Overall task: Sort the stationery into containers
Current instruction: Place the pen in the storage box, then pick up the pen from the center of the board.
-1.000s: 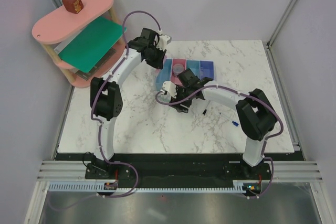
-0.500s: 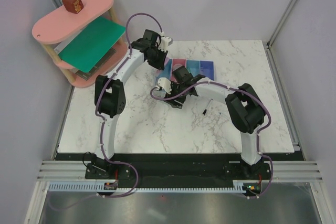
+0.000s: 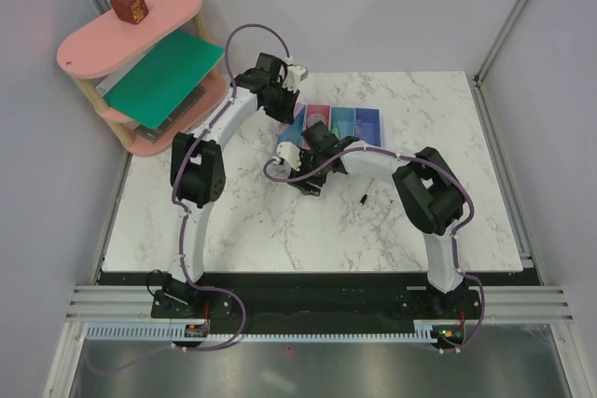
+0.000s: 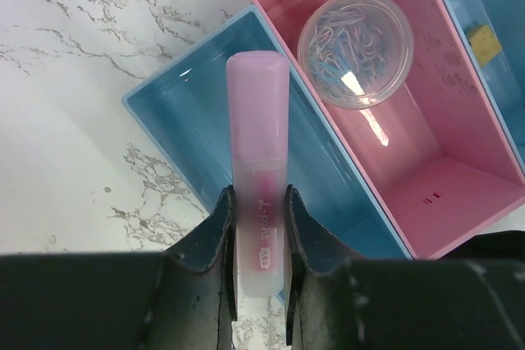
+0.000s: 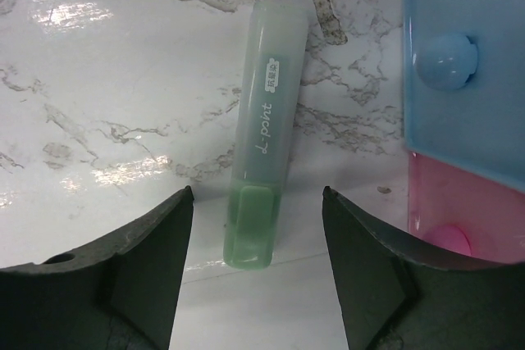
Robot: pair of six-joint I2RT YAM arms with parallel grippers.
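My right gripper's fingers are down at the marble beside the green highlighter's cap, so they would hold the cap if I closed them now.
My left gripper is shut on a pink highlighter stick and holds it above the light blue bin. Beside that stands the pink bin with a clear round tub of paper clips. A tiny yellow piece lies in the blue bin to its right. My right gripper is open, its jaws either side of a green highlighter lying on the marble beside the light blue bin. In the top view both grippers, left and right, crowd the bins' left end.
The blue bin and the darker blue bin stand to the right. A white pen with a black cap lies on the marble. A pink oval shelf with a green sheet and a brown block stands at the far left.
My right arm has swung left and its gripper has come down by the light blue bin. The left gripper has shifted slightly over the bins with the pink stick.
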